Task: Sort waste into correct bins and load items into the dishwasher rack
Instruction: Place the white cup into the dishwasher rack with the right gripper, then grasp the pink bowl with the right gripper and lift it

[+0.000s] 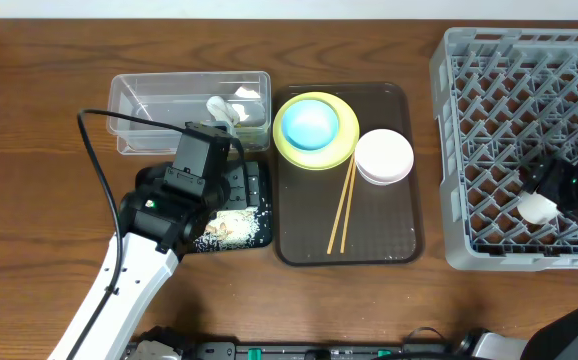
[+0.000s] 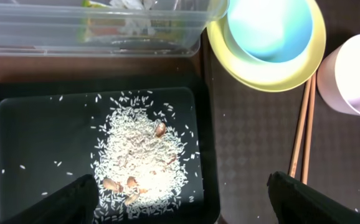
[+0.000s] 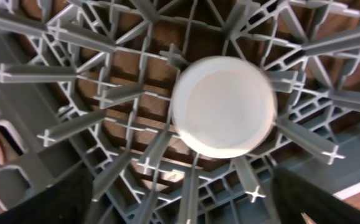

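The robot's right gripper will next grip one edge of the rim of the pinkish bowl [image 1: 384, 157], leaving the bowl's body free, to load the bowl into the rack.
My left gripper [image 1: 212, 137] [image 2: 181, 186] is open and empty above the black tray [image 1: 254, 182] [image 2: 43, 124], which holds a heap of rice scraps [image 1: 231, 230] [image 2: 144, 158]. The clear tub [image 1: 159, 105] [image 2: 43, 31] behind it holds white tissue [image 1: 224, 108] and the wrapper [image 2: 102, 28]. My right gripper [image 1: 559, 190] [image 3: 180, 199] is open inside the grey rack [image 1: 489, 120] [image 3: 74, 124]. The white cup [image 1: 537, 207] [image 3: 222, 104] rests on the lattice just beyond its fingers. The blue bowl [image 1: 311, 123] sits on the yellow plate [image 1: 341, 150]. The pinkish bowl [image 1: 384, 157] and the chopsticks [image 1: 343, 208] lie beside them.
The plate, bowls and chopsticks rest on a brown serving tray [image 1: 389, 235] between the black tray and the rack. A black cable [image 1: 94, 160] loops over the table left of my left arm. The rack's right part runs past the frame edge.
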